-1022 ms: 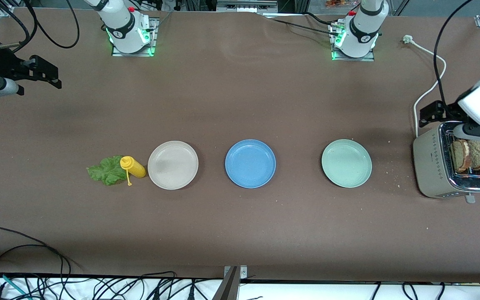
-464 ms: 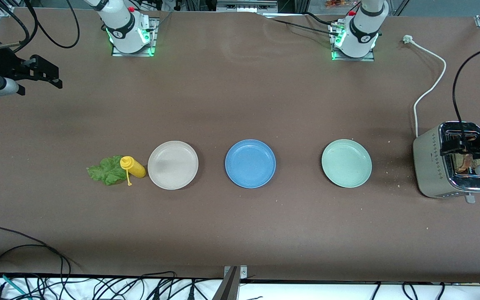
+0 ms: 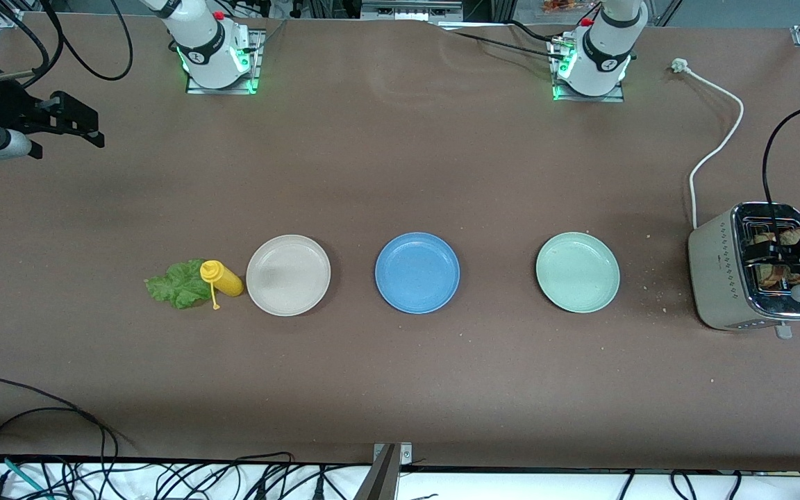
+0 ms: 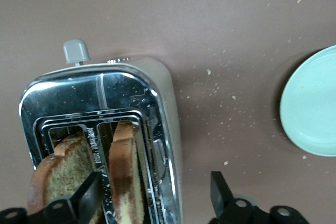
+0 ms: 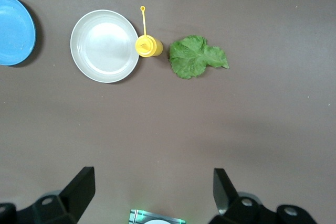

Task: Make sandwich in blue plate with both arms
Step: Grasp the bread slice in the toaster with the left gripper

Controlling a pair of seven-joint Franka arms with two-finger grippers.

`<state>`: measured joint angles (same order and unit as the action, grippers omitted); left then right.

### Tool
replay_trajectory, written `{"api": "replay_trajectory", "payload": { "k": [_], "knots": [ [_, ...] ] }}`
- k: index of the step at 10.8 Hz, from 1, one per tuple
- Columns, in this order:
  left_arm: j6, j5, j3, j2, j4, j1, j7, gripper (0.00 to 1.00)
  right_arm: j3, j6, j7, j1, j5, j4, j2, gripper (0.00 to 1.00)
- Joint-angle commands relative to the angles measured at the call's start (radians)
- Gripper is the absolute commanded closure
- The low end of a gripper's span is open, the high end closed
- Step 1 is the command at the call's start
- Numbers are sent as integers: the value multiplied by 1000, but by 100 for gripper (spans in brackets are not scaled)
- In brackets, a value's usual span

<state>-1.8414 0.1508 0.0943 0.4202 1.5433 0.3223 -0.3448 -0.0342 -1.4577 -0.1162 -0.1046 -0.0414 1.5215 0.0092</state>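
A toast slice should be picked up next by its exposed top crust [image 4: 123, 153] with my left gripper, to start the sandwich on the blue plate.
Two brown toast slices stand in the toaster [image 3: 719, 278] at the left arm's end of the table. My left gripper [image 3: 776, 262] is low over its slots and open. In the left wrist view one finger [image 4: 86, 198] sits between the darker slice [image 4: 60, 169] and the paler slice [image 4: 126, 177]. The other finger [image 4: 220, 195] hangs outside the toaster [image 4: 152, 87] wall. The blue plate [image 3: 417, 272] lies bare at mid-table. A green lettuce leaf [image 3: 176, 283] lies toward the right arm's end. My right gripper [image 3: 73, 128] waits open, high over that end.
A yellow squeeze bottle [image 3: 223, 278] lies between the lettuce and a beige plate [image 3: 288, 275]. A pale green plate [image 3: 578, 272] sits between the blue plate and the toaster. The toaster's white cord [image 3: 716, 149] runs toward the arm bases. Crumbs dot the table near the toaster.
My left gripper has swung over the toaster and come down to its slots, with one finger now between the slices. The right arm has not moved.
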Motion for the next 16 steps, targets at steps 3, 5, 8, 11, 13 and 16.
{"api": "replay_trajectory", "payload": {
  "k": [3, 5, 8, 11, 13, 16],
  "knots": [
    [5, 82, 10, 42, -12, 20, -45, 34, -1, 16, 12, 3, -20, -20, 3, 0],
    [30, 81, 10, 48, -6, 20, -43, 100, -1, 16, 12, 3, -18, -20, 3, 0],
    [40, 82, 12, 45, -14, 20, -45, 100, -1, 14, 13, 3, -20, -20, 3, 0],
    [40, 142, 25, 28, -51, -3, -49, 100, -1, 14, 13, 3, -20, -20, 3, 0],
    [91, 139, 34, -24, -71, -6, -52, 100, -1, 14, 13, 3, -20, -20, 3, 0],
    [218, 138, 148, -52, -162, -17, -42, 100, 0, 16, 13, 3, -20, -20, 3, 0]
  ]
}}
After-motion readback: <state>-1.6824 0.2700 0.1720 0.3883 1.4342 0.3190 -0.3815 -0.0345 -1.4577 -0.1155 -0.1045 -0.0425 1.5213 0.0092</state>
